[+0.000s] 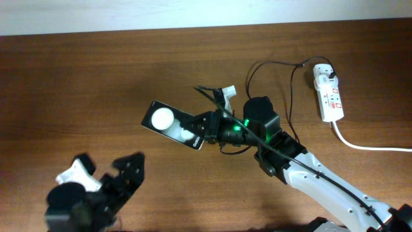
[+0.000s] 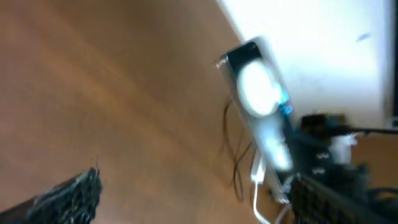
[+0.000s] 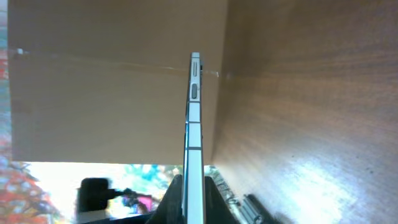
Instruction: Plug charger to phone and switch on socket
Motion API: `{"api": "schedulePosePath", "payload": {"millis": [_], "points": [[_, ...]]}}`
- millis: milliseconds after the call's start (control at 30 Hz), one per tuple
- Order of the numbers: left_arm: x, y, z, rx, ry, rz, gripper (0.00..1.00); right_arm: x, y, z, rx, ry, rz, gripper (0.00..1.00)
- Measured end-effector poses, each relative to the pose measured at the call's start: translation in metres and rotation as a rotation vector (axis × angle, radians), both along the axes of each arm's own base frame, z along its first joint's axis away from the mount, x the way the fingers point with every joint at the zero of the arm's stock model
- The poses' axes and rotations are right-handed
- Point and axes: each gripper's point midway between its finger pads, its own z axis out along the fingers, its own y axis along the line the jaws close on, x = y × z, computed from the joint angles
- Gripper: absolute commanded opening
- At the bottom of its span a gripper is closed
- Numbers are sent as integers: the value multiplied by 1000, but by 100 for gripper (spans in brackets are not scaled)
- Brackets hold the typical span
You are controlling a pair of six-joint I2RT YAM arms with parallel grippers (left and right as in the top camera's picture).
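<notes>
The black phone will next be grabbed by its near long edge (image 1: 165,136) (image 2: 245,116) with my left gripper, and its lettered short end will stay free to plug the charger.
The black phone (image 1: 168,122) shows two white round reflections on its glossy face. My right gripper (image 1: 207,129) is shut on its right end. In the right wrist view the phone (image 3: 194,124) stands edge-on between the closed jaws (image 3: 194,202). The white socket strip (image 1: 328,95) lies at the far right. The charger's white adapter (image 1: 324,73) sits in it. The thin black cable (image 1: 291,87) loops left behind the right gripper. My left gripper (image 1: 125,173) is open and empty at the front left. The blurred left wrist view shows the phone (image 2: 258,99) ahead of its open fingers (image 2: 199,205).
The socket's thick white cord (image 1: 367,146) runs off the right edge. The right arm (image 1: 322,180) crosses the front right. The brown wooden table (image 1: 77,84) ends at a pale wall along the far edge.
</notes>
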Motion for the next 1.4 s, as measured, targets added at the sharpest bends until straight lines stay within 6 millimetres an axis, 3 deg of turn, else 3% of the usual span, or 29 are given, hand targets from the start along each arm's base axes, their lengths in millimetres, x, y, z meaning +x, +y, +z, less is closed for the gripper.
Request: {"api": "schedulePosePath", "payload": {"millis": [133,300,400,567,733,1000,1300,1400], "points": [[29,-22,-32,-215,12,-18,85,-4,-1,-10,12,201,-24,4],[36,-28,-31,-380,56,41,77,-8,0,-15,19,294,-32,4],[52,-29,-17,-422,5,48,74,-22,12,-15,29,373,-6,4],[62,-31,-24,-491,71,83,64,-35,23,-16,42,475,2,4],[68,-37,-36,-508,137,79,52,-46,33,-17,39,504,2,4],[75,-48,-41,-579,204,89,31,-39,32,-19,41,503,-47,4],[75,-48,-40,-650,242,130,33,-30,30,-19,49,498,-101,4],[75,-49,-38,-654,240,128,26,-35,38,-9,82,477,-90,4]]}}
